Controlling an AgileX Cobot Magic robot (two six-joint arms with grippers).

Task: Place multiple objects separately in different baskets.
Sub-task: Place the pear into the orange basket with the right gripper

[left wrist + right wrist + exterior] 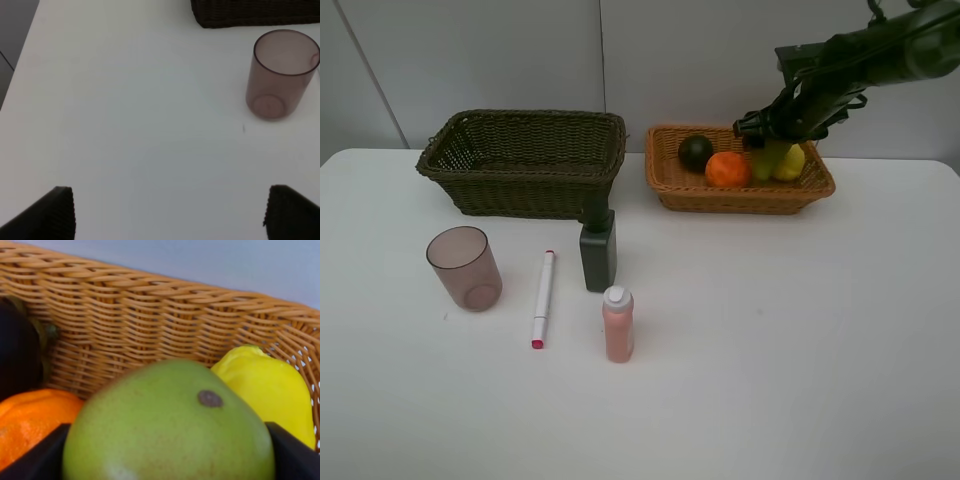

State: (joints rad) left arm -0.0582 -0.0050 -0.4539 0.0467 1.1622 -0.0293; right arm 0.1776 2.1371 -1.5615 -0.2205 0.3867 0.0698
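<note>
The pear is down inside the orange-tan basket and would rest there, so the robot's right gripper should open now.
In the orange-tan basket lie a dark green round fruit, an orange and a lemon. My right gripper reaches down into this basket, shut on the green pear, which sits between the orange and the lemon. Up close, the pear fills the space between the fingers of the right gripper, with the lemon and orange beside it. My left gripper is open and holds nothing, high over the table near the pinkish cup.
The dark olive basket stands at the back left. In front of it on the white table are the cup, a white-pink marker, a dark green bottle and a pink bottle.
</note>
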